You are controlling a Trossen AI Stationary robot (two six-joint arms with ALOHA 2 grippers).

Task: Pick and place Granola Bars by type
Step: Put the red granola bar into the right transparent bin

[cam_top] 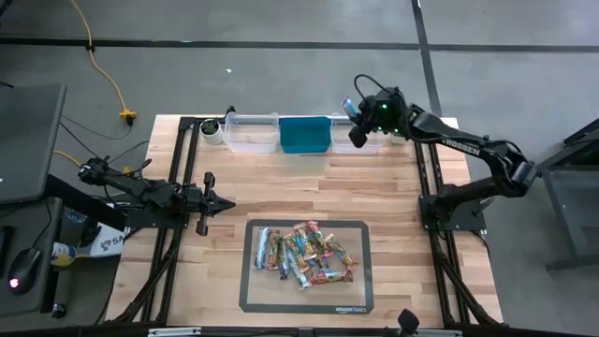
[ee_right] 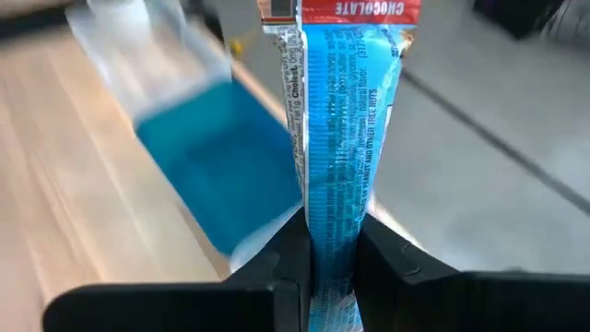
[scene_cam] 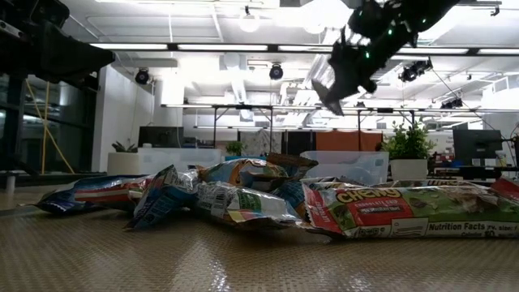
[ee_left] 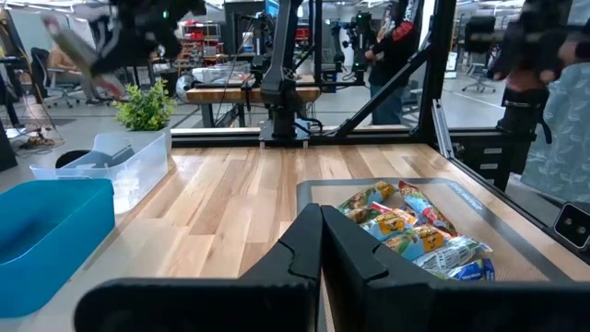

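Observation:
My right gripper should lower the bar about 12 cm first, then let go, since the blue bar (ee_right: 344,129) hangs high above the bins and would fall if I opened now.
A pile of granola bars (cam_top: 304,255) in blue, teal and red-orange wrappers lies on a dark-rimmed mat (cam_top: 251,290) near the table's front edge; the low view shows the same pile (scene_cam: 243,195). My right gripper (cam_top: 357,120) hangs above the right end of the row of bins at the far edge, shut on a blue bar (ee_right: 341,138) with a red end band. That row holds a clear bin (cam_top: 251,133), a blue bin (cam_top: 304,135) and another clear bin (cam_top: 370,145). My left gripper (cam_top: 227,203) waits shut at the table's left, level. My right gripper pinches the blue bar between its two fingers (ee_right: 288,267), on the wrapper's long side edges near one end (ee_right: 332,242). The bar lies across the fingers and sticks out to one side of them, its red-banded end (ee_right: 350,11) nearest the wrist camera. It is lifted clear, above the bins.
A small potted plant (cam_top: 212,129) stands left of the bins. Bare wood lies between the mat and the bins (cam_top: 309,187). Black frame rails run along both sides of the table (cam_top: 182,178). In the left wrist view a person (ee_left: 383,46) stands beyond the table.

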